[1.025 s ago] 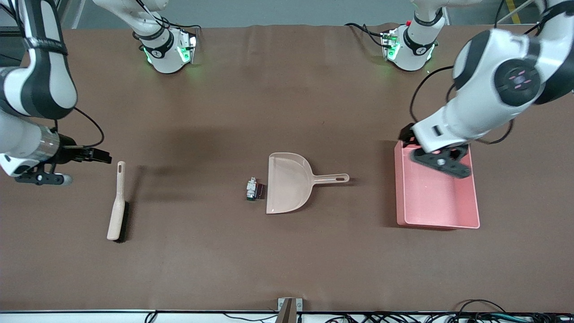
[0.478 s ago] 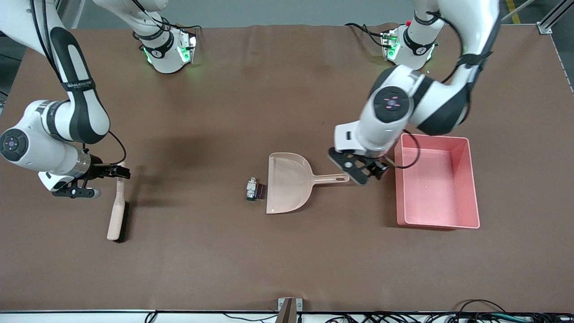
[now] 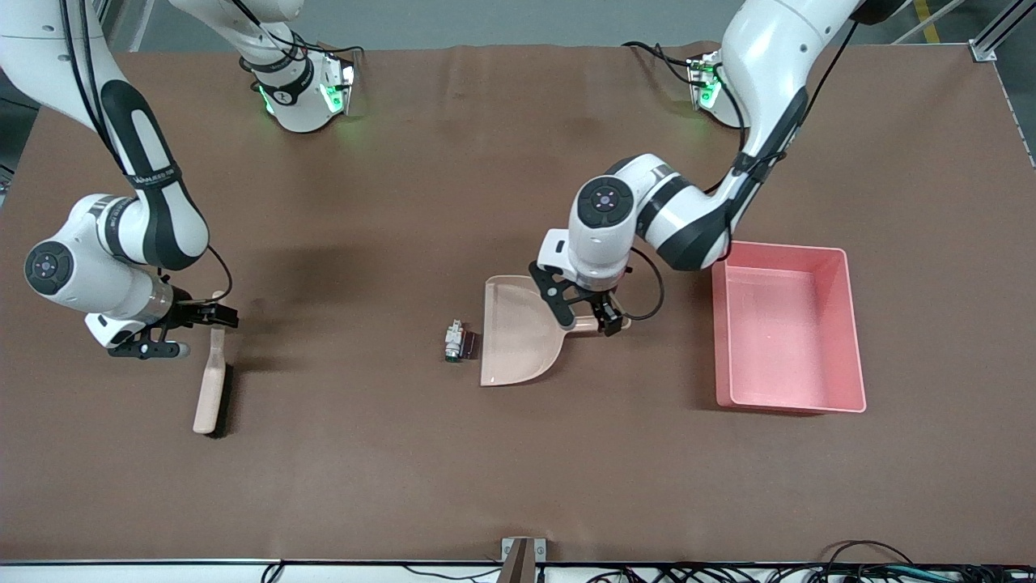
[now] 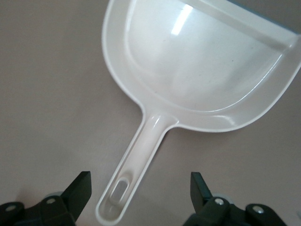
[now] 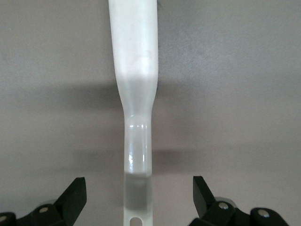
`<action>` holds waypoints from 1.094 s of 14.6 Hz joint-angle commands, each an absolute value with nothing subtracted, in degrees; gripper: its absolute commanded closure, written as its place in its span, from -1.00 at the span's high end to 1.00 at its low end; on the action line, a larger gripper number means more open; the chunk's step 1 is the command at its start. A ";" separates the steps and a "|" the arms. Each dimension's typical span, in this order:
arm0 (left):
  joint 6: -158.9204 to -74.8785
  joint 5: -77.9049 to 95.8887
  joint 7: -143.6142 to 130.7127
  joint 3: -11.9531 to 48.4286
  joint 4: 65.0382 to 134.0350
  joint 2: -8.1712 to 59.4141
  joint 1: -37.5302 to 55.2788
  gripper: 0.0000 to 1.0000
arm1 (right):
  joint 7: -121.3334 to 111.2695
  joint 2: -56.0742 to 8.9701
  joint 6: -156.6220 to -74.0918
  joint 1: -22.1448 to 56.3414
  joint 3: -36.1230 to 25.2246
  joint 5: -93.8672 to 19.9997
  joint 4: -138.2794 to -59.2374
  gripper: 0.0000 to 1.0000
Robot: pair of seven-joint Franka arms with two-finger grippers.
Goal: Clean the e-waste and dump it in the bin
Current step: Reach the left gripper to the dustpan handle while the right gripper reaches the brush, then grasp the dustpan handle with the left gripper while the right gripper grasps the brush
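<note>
My right gripper grabs the brush by its narrow handle [image 3: 218, 340] next, so the brush's bristles stay free to sweep the e-waste [image 3: 457, 341] onto the dustpan.
The e-waste [image 3: 457, 341], a small white-grey piece with a green tip next to a dark block, lies on the brown table just off the open lip of the beige dustpan [image 3: 518, 332]. The pink bin [image 3: 855, 324] stands toward the left arm's end. My left gripper [image 3: 605, 321] is open over the dustpan's handle [image 4: 136, 169], a finger on each side and neither touching it. My right gripper [image 3: 220, 317] is open astride the handle end of a beige brush [image 3: 212, 376]. In the right wrist view the brush handle [image 5: 137, 141] runs between the fingers, apart from both.
The brown mat covers the whole table [image 3: 388, 453]. Both arm bases with green lights stand along the edge farthest from the front camera. Cables hang along the nearest edge. Bare table lies between brush, dustpan and bin.
The left arm swung from over the bin to the dustpan's handle and came down. The right gripper moved onto the brush's handle end. Dustpan, brush, scraps and bin have not moved.
</note>
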State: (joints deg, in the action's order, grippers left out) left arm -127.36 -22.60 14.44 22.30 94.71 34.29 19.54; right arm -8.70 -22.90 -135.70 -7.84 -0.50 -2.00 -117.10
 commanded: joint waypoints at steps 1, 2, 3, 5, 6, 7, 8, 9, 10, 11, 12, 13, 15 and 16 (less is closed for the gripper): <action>-129.11 -24.43 19.92 22.67 94.92 35.06 19.42 0.73 | -8.79 -23.20 -136.76 -8.09 -0.09 -1.76 -117.86 0.82; -129.81 -24.43 23.69 22.76 94.83 35.68 19.34 0.61 | -8.79 -23.29 -137.11 -7.82 -0.09 -1.76 -117.77 0.60; -130.08 -24.43 26.25 22.76 94.75 35.86 19.34 0.57 | -8.79 -23.29 -137.11 -8.00 -0.09 -1.76 -117.60 0.41; -130.25 -24.43 27.33 22.76 94.48 36.91 19.34 0.57 | -8.79 -23.64 -137.11 -8.26 0.00 -2.37 -117.42 0.23; -130.51 -24.43 27.94 22.76 94.31 37.35 19.42 0.57 | -8.79 -23.64 -137.11 -8.26 0.00 -2.37 -117.33 0.19; -130.52 -24.43 28.12 22.76 93.87 37.88 19.42 0.58 | -8.70 -23.64 -136.94 -8.09 0.00 -2.37 -117.07 0.18; -130.52 -24.43 28.30 22.68 93.69 38.32 19.42 0.58 | -8.70 -23.82 -136.93 -8.00 0.00 -2.37 -116.81 0.14; -130.52 -24.43 28.21 22.68 93.43 38.67 19.42 0.58 | -8.79 -24.17 -136.76 -7.82 0.00 -2.37 -116.72 0.10; -130.52 -24.43 28.21 22.68 92.91 39.11 19.42 0.57 | -8.70 -24.43 -136.67 -7.91 0.00 -2.37 -116.63 0.06; -130.43 -24.43 28.21 22.68 92.38 39.37 19.42 0.57 | -8.70 -24.78 -136.67 -8.00 0.00 -2.37 -116.46 0.00; -130.43 -24.43 28.21 22.68 92.29 39.46 19.42 0.57 | -8.70 -25.22 -136.41 -8.00 0.00 -2.37 -115.93 -0.01; -130.43 -24.52 28.21 22.68 92.29 39.46 19.42 0.57 | -8.70 -25.49 -136.41 -8.09 0.00 -2.37 -115.41 -0.02; -130.34 -25.22 28.13 22.59 91.15 40.43 19.51 0.56 | -8.79 -26.28 -135.80 -8.09 0.00 -2.37 -114.61 -0.03; -130.08 -25.66 28.13 22.59 90.79 40.95 20.21 0.56 | -8.79 -26.63 -134.49 -8.17 0.00 -2.37 -113.48 -0.05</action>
